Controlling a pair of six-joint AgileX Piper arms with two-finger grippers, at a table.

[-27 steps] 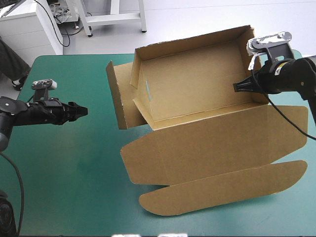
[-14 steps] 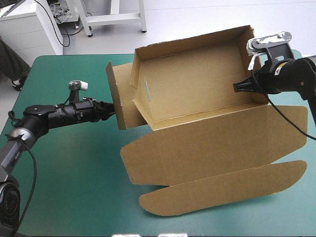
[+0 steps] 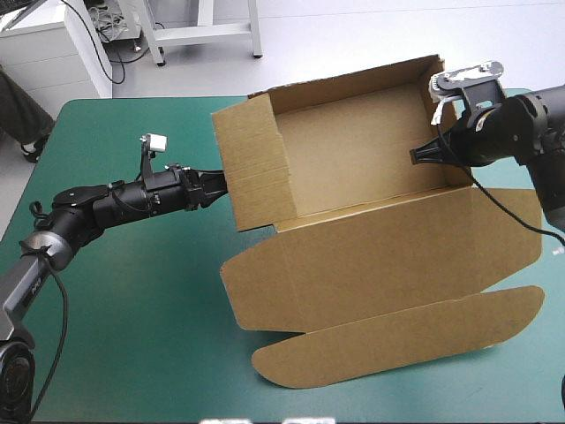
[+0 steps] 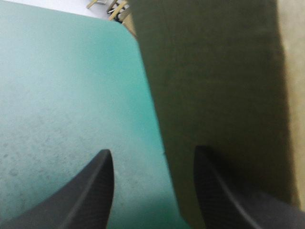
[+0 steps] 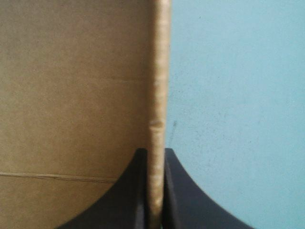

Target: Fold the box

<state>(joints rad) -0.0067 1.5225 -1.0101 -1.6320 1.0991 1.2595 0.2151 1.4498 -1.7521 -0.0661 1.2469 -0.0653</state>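
The open tray (image 3: 362, 146) is far wider than the fingers, so my left gripper should pinch the brown box by its thin loose end (image 3: 228, 173).
The brown box (image 3: 353, 150) stands as an open tray toward the table's far side. Its lid (image 3: 380, 265) and rounded flap (image 3: 397, 340) lie flat toward the near edge. My left gripper (image 3: 219, 182) is open at the outside of the box's left wall (image 3: 252, 168). In the left wrist view the left gripper (image 4: 153, 164) has one finger over the cover and the other finger (image 4: 209, 186) against the brown wall (image 4: 214, 71). My right gripper (image 3: 420, 157) is shut on the right wall, and the right wrist view shows the right gripper (image 5: 155, 160) pinching the wall's edge (image 5: 159, 71).
Bare teal-green cover (image 3: 115, 291) stretches left of the box and along the near left. The table's far edge (image 3: 141, 99) runs close behind the box. The lid flap reaches close to the table's right edge (image 3: 552, 256).
My left arm has reached right to the box's left side and pushed the leaning left wall inward. The right gripper kept its hold and shifted slightly left.
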